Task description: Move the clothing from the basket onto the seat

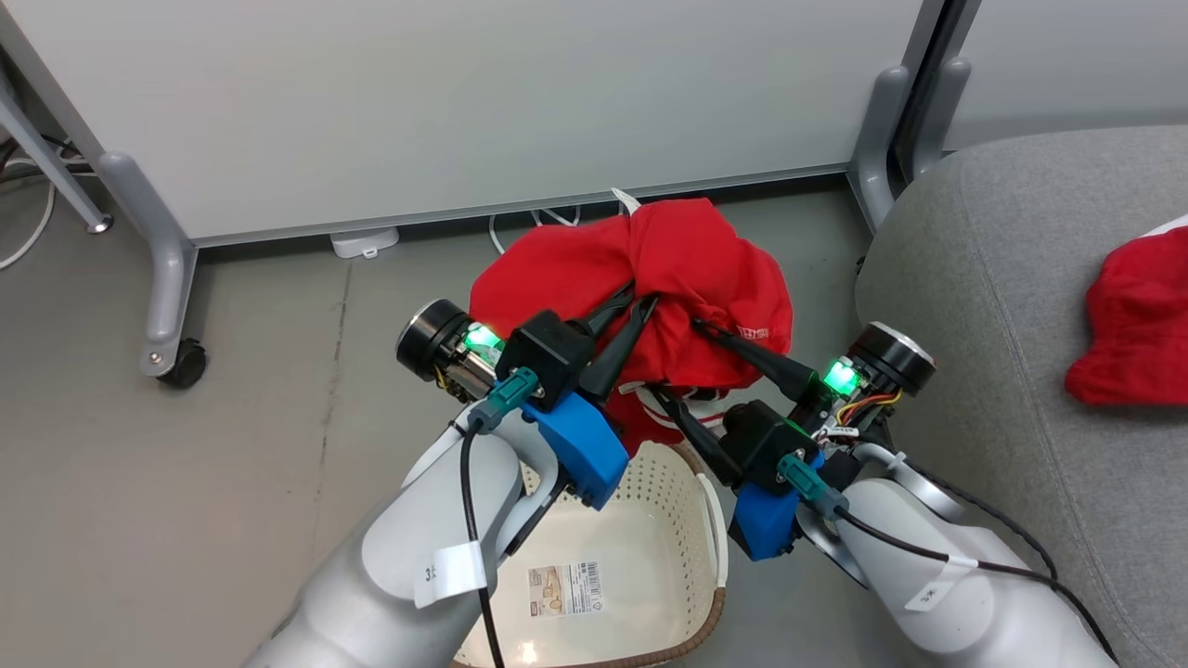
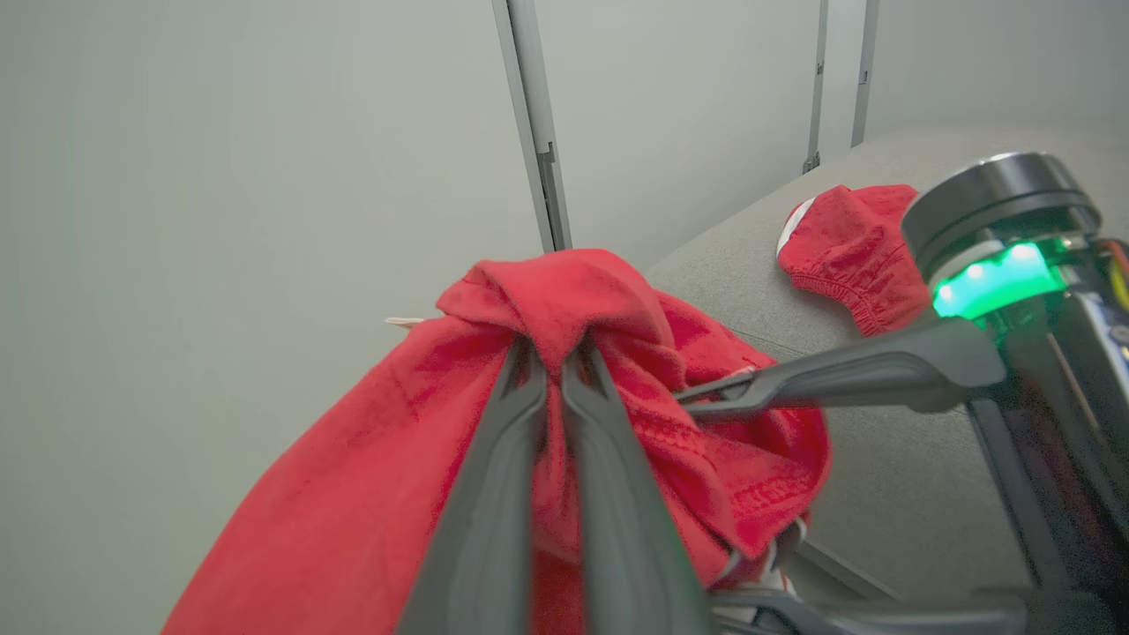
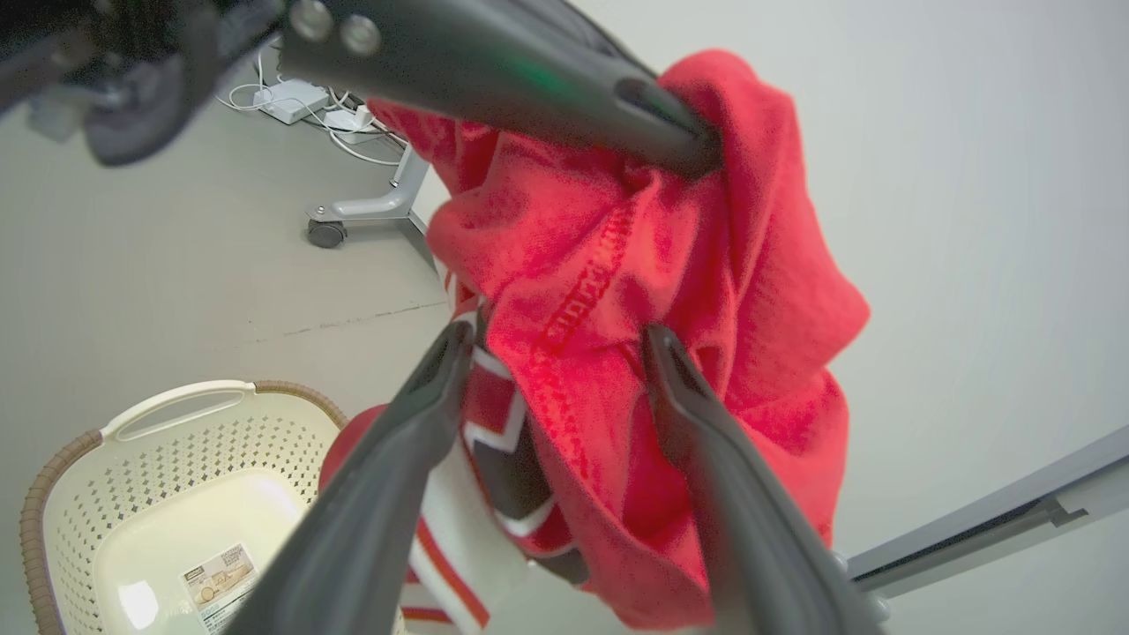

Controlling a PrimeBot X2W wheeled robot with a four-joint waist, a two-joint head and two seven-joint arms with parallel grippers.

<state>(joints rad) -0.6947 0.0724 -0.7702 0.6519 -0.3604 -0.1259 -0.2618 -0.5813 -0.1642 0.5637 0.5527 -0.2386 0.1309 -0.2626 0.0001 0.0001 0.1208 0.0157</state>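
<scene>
My right gripper will next take the red garment by its fold with the stitched seam (image 3: pixel 577 307) to move the clothing onto the seat.
A bright red garment (image 1: pixel 687 269) hangs bunched in the air above the far end of the cream basket (image 1: pixel 650 547). My left gripper (image 1: pixel 642 297) is shut on a fold at its top, the fingertips (image 2: pixel 529 370) pinching the fabric. My right gripper (image 1: pixel 677 360) is open, and its two fingers (image 3: pixel 441 370) straddle the garment's lower part, where white stripes (image 3: pixel 494 423) show. The basket (image 3: pixel 159 459) has only its barcode sticker (image 1: pixel 563 589) visible inside. A second red garment (image 1: pixel 1132 325) lies on the grey seat (image 1: pixel 1002 325) to the right.
A white partition (image 1: pixel 464 93) stands just behind the garment, on grey legs with a caster (image 1: pixel 186 364) at the left. A white adapter (image 1: pixel 364 241) and cables lie at its foot. Another grey leg (image 1: pixel 882 139) stands between the partition and the seat.
</scene>
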